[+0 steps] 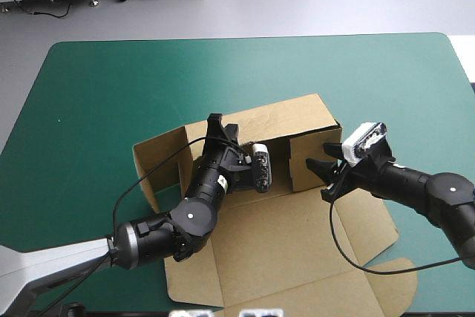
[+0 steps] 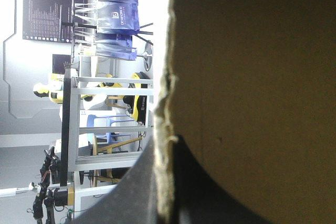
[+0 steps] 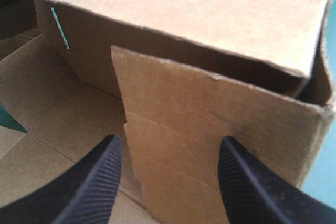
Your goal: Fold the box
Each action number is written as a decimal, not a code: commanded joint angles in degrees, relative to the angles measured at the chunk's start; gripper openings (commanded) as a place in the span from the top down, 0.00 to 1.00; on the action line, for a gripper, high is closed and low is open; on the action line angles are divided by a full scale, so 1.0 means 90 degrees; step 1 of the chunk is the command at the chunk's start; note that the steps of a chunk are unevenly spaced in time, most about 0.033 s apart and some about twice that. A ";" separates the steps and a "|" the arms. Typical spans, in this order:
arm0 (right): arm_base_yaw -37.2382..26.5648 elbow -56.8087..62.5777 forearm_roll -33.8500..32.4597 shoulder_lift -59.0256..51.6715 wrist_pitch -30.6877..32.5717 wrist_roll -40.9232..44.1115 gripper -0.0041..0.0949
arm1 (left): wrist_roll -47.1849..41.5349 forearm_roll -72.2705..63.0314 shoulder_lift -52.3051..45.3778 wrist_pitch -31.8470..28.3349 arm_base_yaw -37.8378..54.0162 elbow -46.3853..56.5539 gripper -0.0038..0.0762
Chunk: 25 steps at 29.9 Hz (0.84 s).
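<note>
The right gripper needs to fold the box's side into shape beside the box's back side [image 1: 280,161], so it should next grab the box by its upright side flap [image 1: 311,157].
The brown box [image 1: 297,120] stands mid-table with its back wall and side walls raised and its lid panel [image 1: 282,243] flat toward the near edge. My left gripper [image 1: 221,130] sits at the top edge of the back wall. In the left wrist view the board's edge [image 2: 164,129] runs up between the black fingers [image 2: 131,192], so that gripper [image 2: 165,187] is shut on the box. My right gripper [image 1: 320,176] is open just in front of the inner right wall flap [image 3: 173,129]. Its fingers [image 3: 100,182] stand apart in front of that flap's face, not touching it.
The teal-green cover [image 1: 111,87] shows to the left, far side and right of the box. The left wall [image 1: 159,161] leans outward. The lid's front flaps [image 1: 386,280] reach close to the table's near edge.
</note>
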 commanded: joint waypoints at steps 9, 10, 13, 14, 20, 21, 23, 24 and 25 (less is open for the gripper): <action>0.0763 -0.0220 0.0364 0.0208 -0.0938 -0.0268 0.60 | -0.0084 0.0314 -0.0222 0.0007 -0.0110 -0.0191 0.95; 0.0763 -0.0220 0.0325 0.0194 -0.0868 -0.0268 0.61 | -0.0084 0.0286 -0.0222 0.0023 -0.0110 -0.0191 0.95; 0.0763 -0.0220 0.0315 0.0103 -0.0678 -0.0254 0.61 | -0.0069 0.0241 -0.0222 0.0023 -0.0110 -0.0191 0.95; 0.0763 -0.0220 0.0315 0.0055 -0.0678 -0.0254 0.61 | -0.0069 0.0241 -0.0222 0.0023 -0.0110 -0.0191 0.95; 0.0763 -0.0220 -0.1261 -0.0654 -0.0624 0.0856 0.61 | 0.0028 0.0214 -0.0222 0.0072 -0.0110 -0.0191 0.95; 0.0763 -0.0220 -0.1613 -0.0818 -0.0624 0.1243 0.61 | 0.0028 0.0214 -0.0222 0.0058 -0.0110 -0.0191 0.95; 0.0763 -0.0220 -0.2380 -0.1150 -0.0624 0.1892 0.61 | 0.0028 0.0214 -0.0222 0.0028 -0.0110 -0.0191 0.95; 0.0763 -0.0220 -0.2691 -0.1276 -0.0649 0.2100 0.61 | 0.0028 0.0214 -0.0222 0.0013 -0.0110 -0.0191 0.95; 0.0763 -0.0220 -0.2891 -0.1393 -0.0690 0.2282 0.61 | 0.0028 0.0214 -0.0222 -0.0001 -0.0110 -0.0191 0.95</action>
